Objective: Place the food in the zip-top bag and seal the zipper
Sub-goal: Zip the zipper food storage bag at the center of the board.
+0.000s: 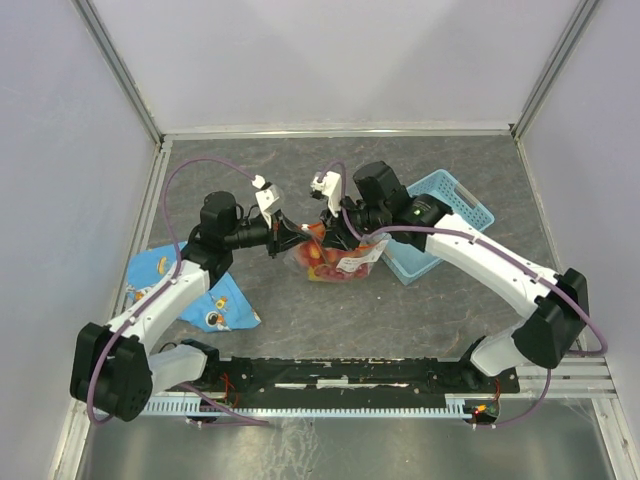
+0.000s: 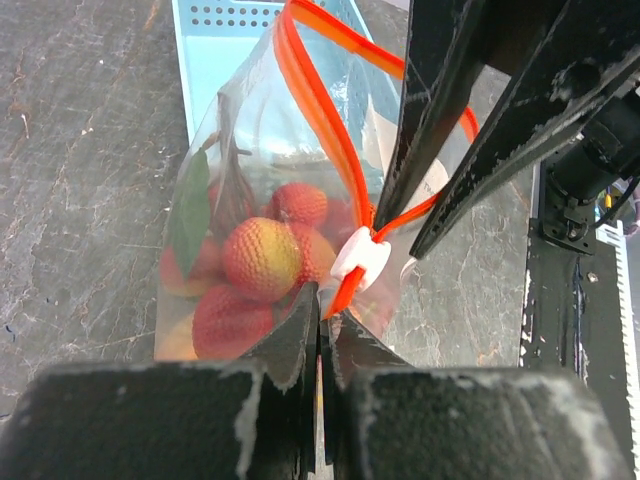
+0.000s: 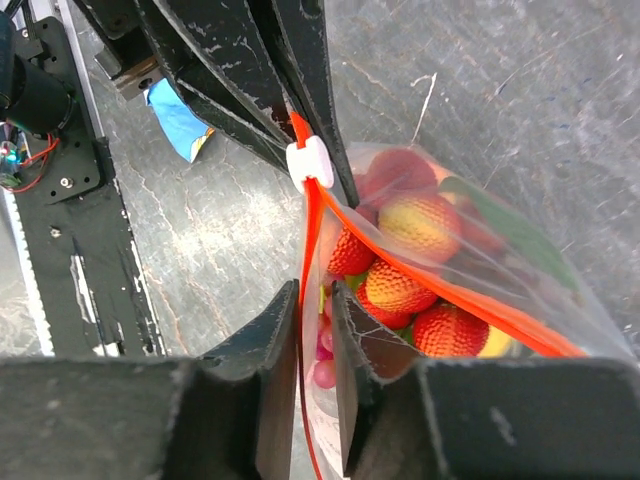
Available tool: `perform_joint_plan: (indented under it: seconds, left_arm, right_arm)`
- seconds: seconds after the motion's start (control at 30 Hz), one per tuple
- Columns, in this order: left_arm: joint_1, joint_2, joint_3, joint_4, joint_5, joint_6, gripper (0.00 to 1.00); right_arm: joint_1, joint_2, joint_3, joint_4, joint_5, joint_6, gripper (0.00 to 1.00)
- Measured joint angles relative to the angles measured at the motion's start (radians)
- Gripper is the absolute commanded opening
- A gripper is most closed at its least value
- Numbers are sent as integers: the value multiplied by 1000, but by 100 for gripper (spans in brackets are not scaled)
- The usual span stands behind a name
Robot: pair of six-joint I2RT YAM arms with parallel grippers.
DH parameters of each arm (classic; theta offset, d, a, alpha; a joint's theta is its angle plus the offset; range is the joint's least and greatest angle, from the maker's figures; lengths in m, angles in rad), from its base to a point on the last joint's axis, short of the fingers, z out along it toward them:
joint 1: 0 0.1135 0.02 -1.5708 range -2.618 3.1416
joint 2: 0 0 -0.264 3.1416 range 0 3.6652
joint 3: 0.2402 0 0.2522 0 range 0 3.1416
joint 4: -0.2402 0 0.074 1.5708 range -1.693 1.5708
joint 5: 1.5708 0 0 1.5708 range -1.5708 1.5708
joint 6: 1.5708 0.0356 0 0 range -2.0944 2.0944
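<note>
My right gripper grabs the white slider (image 1: 307, 229) (image 3: 310, 163) across its sides next, astride the zipper, to seal with it.
The zip-top bag (image 1: 338, 262) lies between my two grippers, holding the food (image 2: 262, 258): red strawberries, a yellow-red peach and purple grapes (image 3: 322, 372). Its mouth gapes, and the orange-red zipper (image 2: 315, 110) is parted. The white slider (image 2: 360, 262) sits at the near end. My left gripper (image 2: 322, 300) is shut on the bag's corner just behind the slider (image 3: 310, 163). My right gripper (image 3: 318, 298) straddles one side of the zipper (image 3: 480, 305) with a narrow gap. Its fingers (image 2: 440, 130) reach in just past the slider.
A light-blue basket (image 1: 450, 200) stands right of the bag and shows behind it in the left wrist view (image 2: 215, 40). A blue patterned cloth (image 1: 215, 300) lies at the left. A black rail (image 1: 350, 375) runs along the near edge.
</note>
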Motion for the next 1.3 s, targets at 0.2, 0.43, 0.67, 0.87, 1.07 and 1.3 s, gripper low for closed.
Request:
perform_joint_plan:
  seconds: [0.2, 0.43, 0.67, 0.87, 1.07, 1.3]
  left_arm:
    - [0, -41, 0, -22, -3, 12, 3]
    - [0, -49, 0, -26, -3, 13, 3]
    - [0, -50, 0, -27, -3, 13, 3]
    - [0, -50, 0, -27, -4, 13, 3]
    - [0, -54, 0, -27, -4, 13, 3]
    - [0, -56, 0, -29, -11, 13, 3]
  right_arm:
    - [0, -61, 0, 16, 7, -55, 48]
    - [0, -127, -1, 97, -25, -148, 54]
    - [0, -99, 2, 187, -106, -216, 55]
    - [0, -16, 30, 187, -154, -237, 52]
    - [0, 57, 74, 169, -178, -253, 37]
    - [0, 63, 86, 136, -179, -289, 10]
